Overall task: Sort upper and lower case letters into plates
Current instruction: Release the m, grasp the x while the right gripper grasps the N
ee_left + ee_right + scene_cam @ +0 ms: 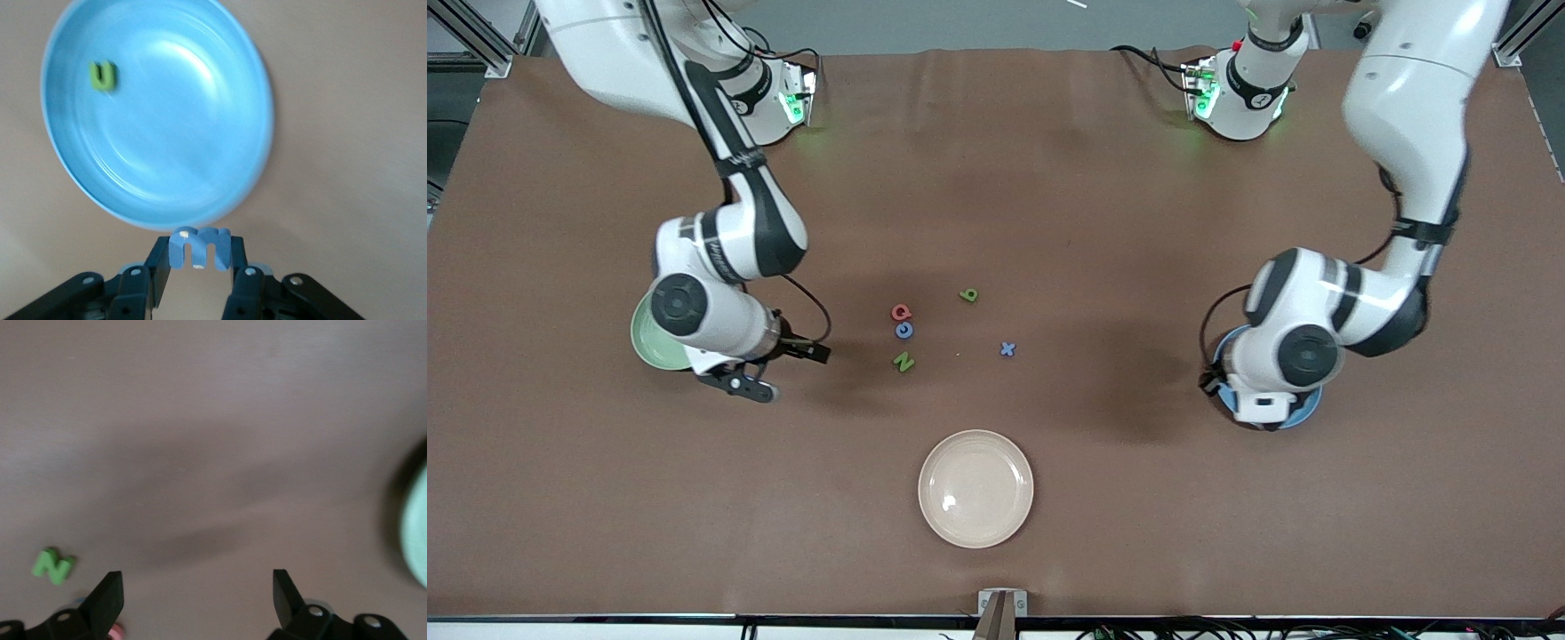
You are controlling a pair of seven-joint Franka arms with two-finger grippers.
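The blue m (199, 243) is hanging short of the blue plate's rim (157, 226), so my left gripper should bring the m about 11 cm across, over the plate, and about 6 cm down before it lets go of the m.
My left gripper (200, 259) is shut on a blue letter m (200, 247) and hangs just short of the edge of the blue plate (187, 140). A green u (103, 75) lies in that plate. In the front view the left arm's wrist covers most of the blue plate (1312, 412). My right gripper (778, 369) is open with nothing in it, low over the table beside the mint green plate (643, 342). Near the table's middle lie a red Q (901, 312), a blue O (904, 330), a green N (903, 362), a green d (968, 294) and a blue x (1008, 349).
A cream-beige plate (975, 488) sits nearer the front camera than the letters. The right wrist view shows the green N (52, 565) and a sliver of the mint plate (417, 533). Brown table cloth lies bare between the letters and each plate.
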